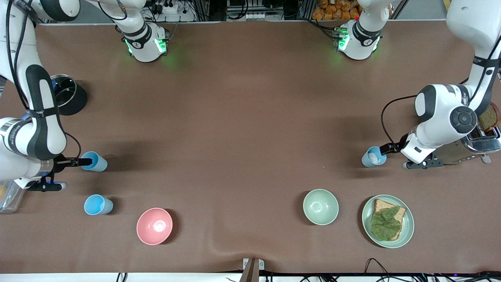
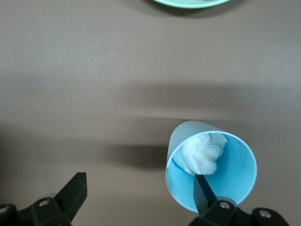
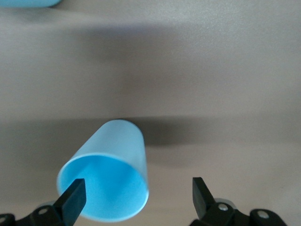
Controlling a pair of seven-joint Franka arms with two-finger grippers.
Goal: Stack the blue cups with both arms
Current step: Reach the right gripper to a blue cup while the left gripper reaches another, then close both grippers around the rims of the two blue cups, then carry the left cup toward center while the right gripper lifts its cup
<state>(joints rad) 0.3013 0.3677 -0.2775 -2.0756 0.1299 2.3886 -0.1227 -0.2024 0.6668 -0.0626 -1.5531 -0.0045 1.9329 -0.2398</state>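
Observation:
My right gripper is about to grab the light-blue cup [image 1: 96, 161] by its rim [image 1: 87, 156] next, so that it can lift the cup for stacking.
A light-blue cup [image 1: 96, 161] stands toward the right arm's end of the table. My right gripper [image 1: 83, 161] is open at its rim. In the right wrist view the cup [image 3: 106, 181] has one finger [image 3: 73, 197] inside it and the other finger [image 3: 202, 194] outside the wall. A second blue cup [image 1: 98, 205] stands nearer the front camera. A greyer-blue cup [image 1: 373, 156] with a white patch inside stands toward the left arm's end. My left gripper [image 1: 385, 149] is open at it, with one finger [image 2: 203, 189] inside the cup [image 2: 211, 172] and the other [image 2: 73, 190] outside.
A pink bowl [image 1: 154, 226], a pale green bowl [image 1: 320, 206] and a green plate [image 1: 407, 231] with bread and a leaf lie along the near edge. A toaster [image 1: 475, 143] stands beside the left arm. A dark saucepan with a glass lid [image 1: 66, 94] stands by the right arm.

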